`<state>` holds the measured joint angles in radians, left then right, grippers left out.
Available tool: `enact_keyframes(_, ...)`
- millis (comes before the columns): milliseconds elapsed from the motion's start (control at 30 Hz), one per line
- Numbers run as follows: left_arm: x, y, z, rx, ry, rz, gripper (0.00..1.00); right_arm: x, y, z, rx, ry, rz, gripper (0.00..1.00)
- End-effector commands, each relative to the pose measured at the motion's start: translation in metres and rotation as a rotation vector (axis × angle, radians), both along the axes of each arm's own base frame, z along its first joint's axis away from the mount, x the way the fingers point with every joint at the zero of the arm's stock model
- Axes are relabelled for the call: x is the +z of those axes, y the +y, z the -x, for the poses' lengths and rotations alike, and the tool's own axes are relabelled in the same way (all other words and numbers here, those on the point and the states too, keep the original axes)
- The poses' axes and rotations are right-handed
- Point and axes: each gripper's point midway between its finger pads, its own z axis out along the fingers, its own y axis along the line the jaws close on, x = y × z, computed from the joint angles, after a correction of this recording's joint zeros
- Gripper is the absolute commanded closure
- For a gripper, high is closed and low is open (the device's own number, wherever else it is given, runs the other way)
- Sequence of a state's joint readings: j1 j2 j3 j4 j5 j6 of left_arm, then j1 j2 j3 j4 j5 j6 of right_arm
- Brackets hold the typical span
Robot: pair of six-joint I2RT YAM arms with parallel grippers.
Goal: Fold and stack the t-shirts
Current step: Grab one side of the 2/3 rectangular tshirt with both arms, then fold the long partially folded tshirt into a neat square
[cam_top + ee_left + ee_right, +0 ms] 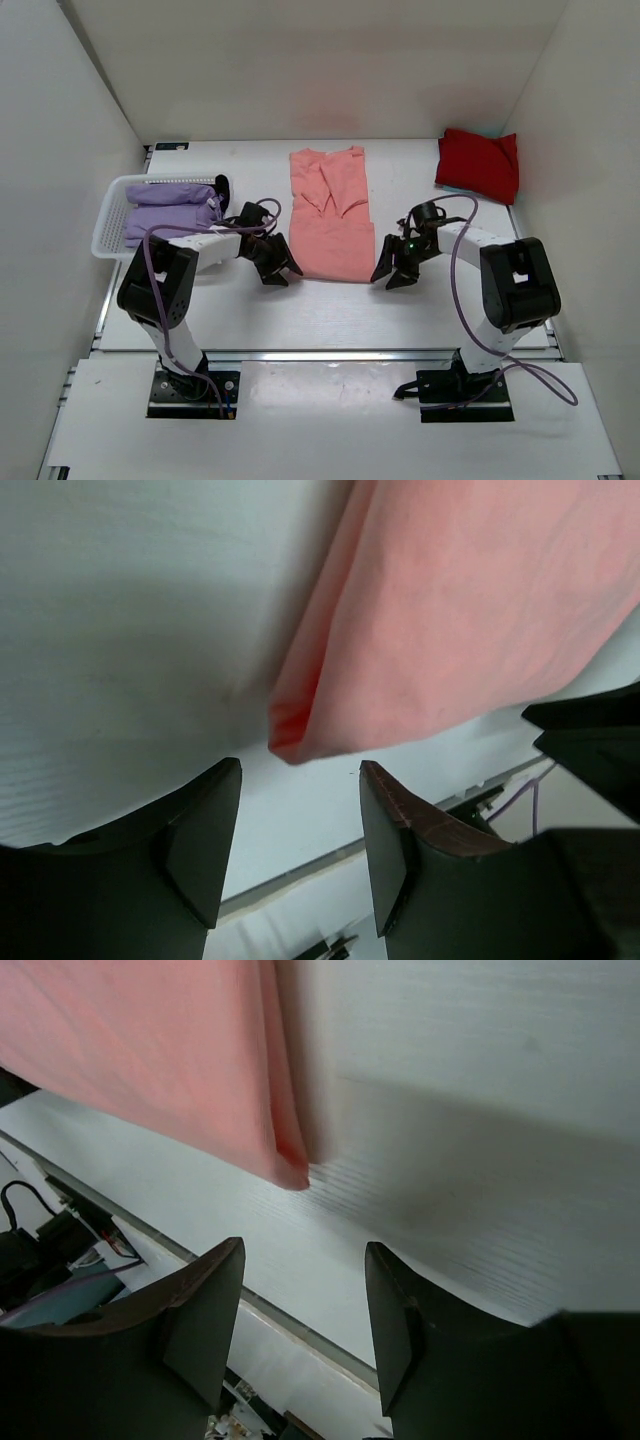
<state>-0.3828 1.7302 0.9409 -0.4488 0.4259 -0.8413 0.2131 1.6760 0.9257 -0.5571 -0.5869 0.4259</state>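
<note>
My right gripper grabs the salmon-pink t-shirt's near corner (371, 280) (291, 1175) next, opposite my left gripper's corner of the t-shirt, to fold the t-shirt's near edge over evenly.
A salmon-pink t-shirt (331, 215) lies flat in the middle of the table, folded into a long strip with its sleeves turned inward. My left gripper (281, 273) stands open just off its near left corner (290, 742), nothing between the fingers. At the near right corner (290, 1170) my right gripper (389, 278) is also open and empty. A red t-shirt (479, 163) lies folded at the back right. Lavender-purple t-shirts (170, 210) lie folded in the basket on the left.
The white lattice basket (108, 230) stands on the left side of the table, close behind my left arm. White walls close in the table on the left, right and back. A metal rail runs along the near table edge (320, 352).
</note>
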Motion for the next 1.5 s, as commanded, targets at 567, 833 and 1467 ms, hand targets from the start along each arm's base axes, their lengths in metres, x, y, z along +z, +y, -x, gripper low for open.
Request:
enact_keyframes(567, 0.007, -0.009, -0.023, 0.017, -0.097, 0.003, 1.0, -0.003, 0.035, -0.012, 0.1, -0.057, -0.073, 1.0)
enact_keyframes(833, -0.002, 0.02, 0.12, -0.191, 0.017, -0.01, 1.0, -0.012, 0.028, 0.096, 0.233, 0.01, -0.02, 1.0)
enact_keyframes(1467, 0.106, 0.011, -0.049, 0.069, -0.2, 0.102, 1.0, 0.122, 0.023, -0.077, 0.169, -0.174, -0.135, 1.0)
